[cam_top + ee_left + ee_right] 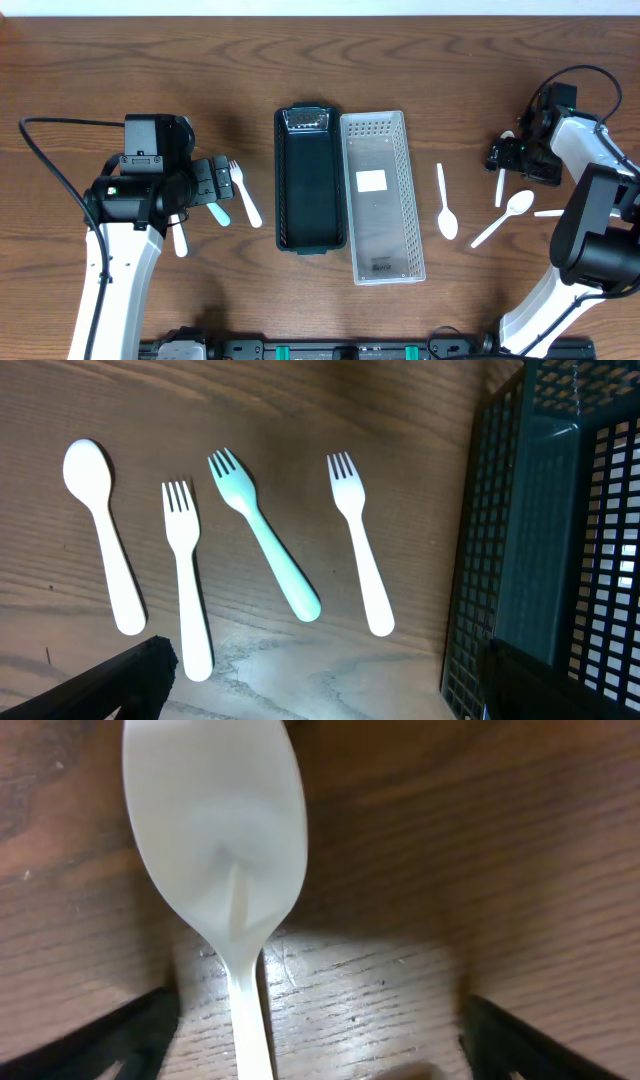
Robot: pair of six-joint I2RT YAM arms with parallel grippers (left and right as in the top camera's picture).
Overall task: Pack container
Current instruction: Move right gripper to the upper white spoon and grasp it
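Observation:
My right fingertips meet their shadows at the table beside the handle, so my right gripper closes on the white spoon's handle (248, 1018) next.
A dark mesh basket (282, 180) and a clear perforated container (405, 190) lie side by side at the table's middle. My left gripper (218, 185) is open and hovers over a row of cutlery. In the left wrist view the row is a white spoon (100, 535), a white fork (185, 575), a teal fork (265, 545) and another white fork (360, 545). The basket (560, 510) is at the right of that view. My right gripper (512, 155) is open, low over a white spoon (215, 830) whose handle runs between the fingers, nearer the left one.
More white spoons lie right of the clear container: one upright (445, 205), one slanted (503, 218), and a white handle (548, 212) near the right arm. A black cable (50, 160) loops by the left arm.

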